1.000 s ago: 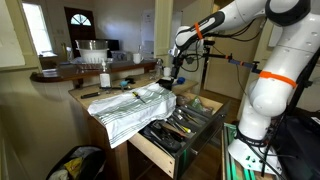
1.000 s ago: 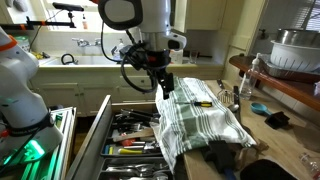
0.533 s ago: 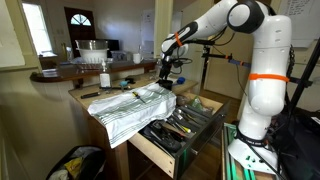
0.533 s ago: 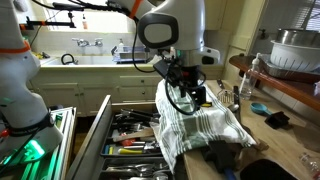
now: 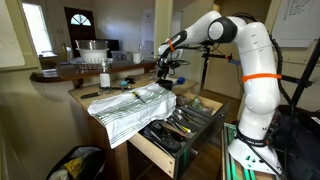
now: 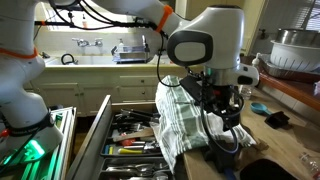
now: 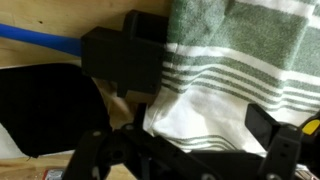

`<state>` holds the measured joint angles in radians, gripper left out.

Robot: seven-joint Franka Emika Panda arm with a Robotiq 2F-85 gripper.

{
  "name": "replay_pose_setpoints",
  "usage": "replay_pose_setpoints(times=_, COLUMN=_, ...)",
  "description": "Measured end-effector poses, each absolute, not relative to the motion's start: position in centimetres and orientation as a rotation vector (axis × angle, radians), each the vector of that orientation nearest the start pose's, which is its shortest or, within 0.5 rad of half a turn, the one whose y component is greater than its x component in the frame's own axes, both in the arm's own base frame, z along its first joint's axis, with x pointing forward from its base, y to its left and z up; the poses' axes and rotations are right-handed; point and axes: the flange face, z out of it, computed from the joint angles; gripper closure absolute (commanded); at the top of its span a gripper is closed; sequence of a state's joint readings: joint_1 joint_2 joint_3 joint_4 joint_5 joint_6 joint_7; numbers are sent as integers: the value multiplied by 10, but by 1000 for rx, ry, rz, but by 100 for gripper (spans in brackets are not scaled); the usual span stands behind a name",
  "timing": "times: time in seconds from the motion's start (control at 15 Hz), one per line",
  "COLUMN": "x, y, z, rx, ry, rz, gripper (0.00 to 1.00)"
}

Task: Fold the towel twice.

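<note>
I should fold the far corner of the towel (image 5: 135, 104) over the rest of the towel, so next my gripper should grab the towel by that corner, with the white fold pinched between my fingers.
The towel (image 5: 135, 104) is white with fine green-grey stripes. It lies wrinkled over the tabletop and hangs over the front edge. It also shows in an exterior view (image 6: 182, 118) and in the wrist view (image 7: 240, 55). My gripper (image 5: 165, 74) hovers low over the towel's far corner near the arm. In an exterior view (image 6: 223, 103) the arm hides part of the cloth. In the wrist view the gripper (image 7: 195, 112) has its fingers spread, with a white fold of towel between them, not pinched.
An open drawer full of tools (image 5: 181, 126) juts out beside the table, also in an exterior view (image 6: 135, 140). A bottle (image 5: 104, 76) stands at the table's back. Small dark items (image 6: 275, 118) lie past the towel. A dark bag (image 5: 76, 163) sits on the floor.
The arm has swung along the towel toward its far corner, and the gripper now sits lower over the cloth. The towel has not visibly moved.
</note>
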<state>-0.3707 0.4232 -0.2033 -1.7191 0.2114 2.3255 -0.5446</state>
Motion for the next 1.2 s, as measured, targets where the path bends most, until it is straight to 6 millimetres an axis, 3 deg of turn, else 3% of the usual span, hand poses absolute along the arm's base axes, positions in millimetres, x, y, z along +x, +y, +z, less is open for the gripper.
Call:
replay_pose_setpoints(times=0.6, x=589, y=-357, z=360, rx=-3137, ry=208, rz=-341, gripper=0)
replay_pose_setpoints(times=1.2, x=621, y=-386, z=319, rx=-3075, ry=364, rz=-392, gripper=0)
